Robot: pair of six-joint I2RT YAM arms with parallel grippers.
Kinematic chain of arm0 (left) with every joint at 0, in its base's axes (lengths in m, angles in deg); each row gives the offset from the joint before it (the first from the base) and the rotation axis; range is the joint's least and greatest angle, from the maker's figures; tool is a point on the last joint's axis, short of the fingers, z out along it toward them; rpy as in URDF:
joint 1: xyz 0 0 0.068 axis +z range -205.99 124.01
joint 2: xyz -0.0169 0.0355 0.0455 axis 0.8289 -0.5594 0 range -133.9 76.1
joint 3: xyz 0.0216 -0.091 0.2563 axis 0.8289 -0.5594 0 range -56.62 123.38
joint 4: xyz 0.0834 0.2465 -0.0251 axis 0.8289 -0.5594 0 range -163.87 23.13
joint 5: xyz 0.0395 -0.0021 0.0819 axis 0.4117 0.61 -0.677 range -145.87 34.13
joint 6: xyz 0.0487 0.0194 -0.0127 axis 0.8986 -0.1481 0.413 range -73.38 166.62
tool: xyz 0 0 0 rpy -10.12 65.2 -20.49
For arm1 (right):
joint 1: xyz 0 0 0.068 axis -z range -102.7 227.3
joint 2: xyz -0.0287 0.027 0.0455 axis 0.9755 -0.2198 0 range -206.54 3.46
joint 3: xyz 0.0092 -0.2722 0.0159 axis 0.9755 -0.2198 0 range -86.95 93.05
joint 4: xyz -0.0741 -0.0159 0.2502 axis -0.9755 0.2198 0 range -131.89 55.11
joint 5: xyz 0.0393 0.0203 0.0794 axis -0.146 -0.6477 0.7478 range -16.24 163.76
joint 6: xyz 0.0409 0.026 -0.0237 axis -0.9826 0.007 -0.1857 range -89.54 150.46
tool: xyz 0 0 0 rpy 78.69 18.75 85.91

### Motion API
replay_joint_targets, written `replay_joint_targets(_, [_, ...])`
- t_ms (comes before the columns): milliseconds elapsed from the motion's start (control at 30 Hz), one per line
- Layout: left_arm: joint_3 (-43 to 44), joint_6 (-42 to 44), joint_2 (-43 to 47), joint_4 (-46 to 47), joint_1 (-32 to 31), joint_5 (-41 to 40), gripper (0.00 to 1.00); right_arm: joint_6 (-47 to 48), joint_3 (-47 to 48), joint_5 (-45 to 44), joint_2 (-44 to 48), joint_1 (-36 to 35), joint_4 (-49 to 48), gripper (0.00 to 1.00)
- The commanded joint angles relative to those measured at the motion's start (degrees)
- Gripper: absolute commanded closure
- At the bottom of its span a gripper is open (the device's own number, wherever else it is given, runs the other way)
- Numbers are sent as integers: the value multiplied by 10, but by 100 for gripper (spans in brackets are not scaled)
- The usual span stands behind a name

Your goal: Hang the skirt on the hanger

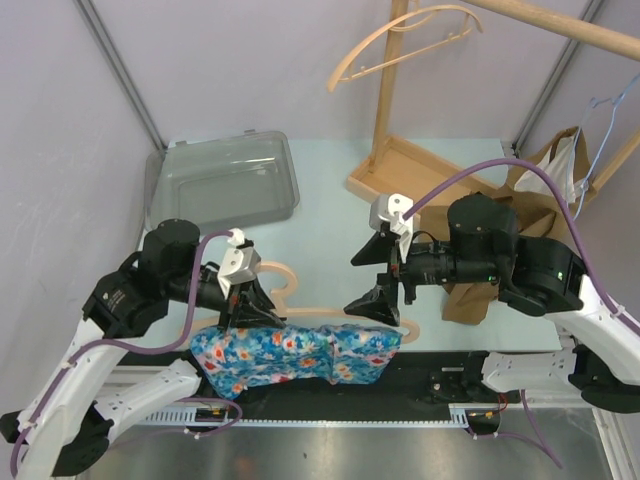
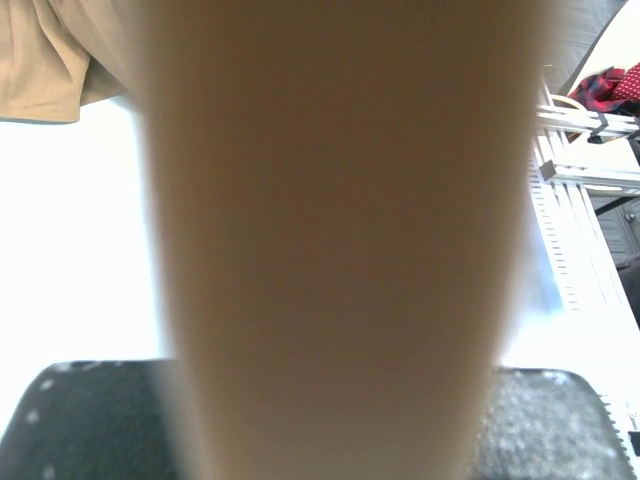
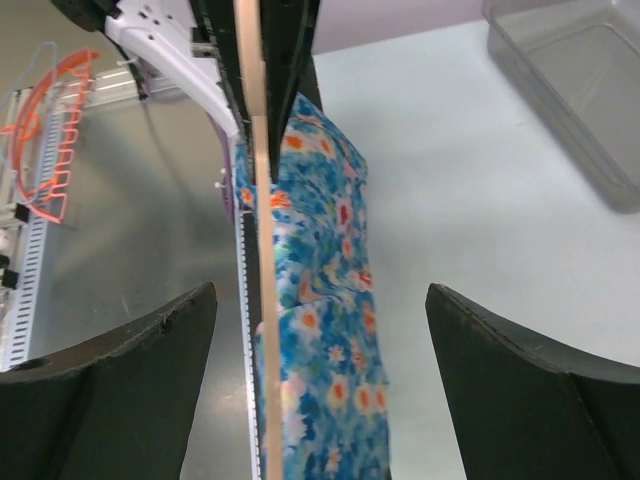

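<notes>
Next, my right gripper grips the wooden hanger by its arm near the hanger's end opposite my left gripper, leaving the hanger's hook free to hang the skirt [image 1: 290, 355].
A wooden hanger [image 1: 300, 312] is held up in the air above the table near the front edge. The blue floral skirt [image 1: 290, 355] is draped over its lower bar. My left gripper [image 1: 250, 305] is shut on the hanger's left part; in the left wrist view the blurred tan hanger [image 2: 340, 240] fills the space between the dark pads [image 2: 60, 420]. My right gripper [image 1: 372, 278] is open at the hanger's right end, holding nothing. In the right wrist view the hanger [image 3: 258, 200] shows edge-on with the skirt [image 3: 340, 250] beside it, both between my open right gripper [image 3: 320, 295] jaws.
A clear plastic bin [image 1: 225, 180] sits at the back left. A wooden rack [image 1: 420, 175] stands at the back with another wooden hanger [image 1: 400, 45] on it. A brown cloth garment [image 1: 520, 210] and a blue wire hanger [image 1: 605, 120] are at the right.
</notes>
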Motion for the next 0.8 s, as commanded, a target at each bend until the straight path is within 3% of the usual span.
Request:
replay_joint_targets(0, [30, 12, 2, 26, 3, 17, 100, -16, 17, 46, -4, 0, -5, 10])
replay_joint_targets(167, [29, 10, 6, 25, 3, 17, 100, -18, 12, 79, -20, 0, 17, 12])
replay_joint_targets(367, [24, 4, 12, 32, 3, 18, 100, -31, 7, 83, -34, -4, 22, 24])
replay_joint_targets(633, [22, -7, 20, 48, 3, 16, 100, -32, 6, 74, -55, -26, 43, 27])
replay_joint_targets(767, [20, -11, 23, 52, 3, 17, 100, -38, 3, 59, -63, -34, 39, 35])
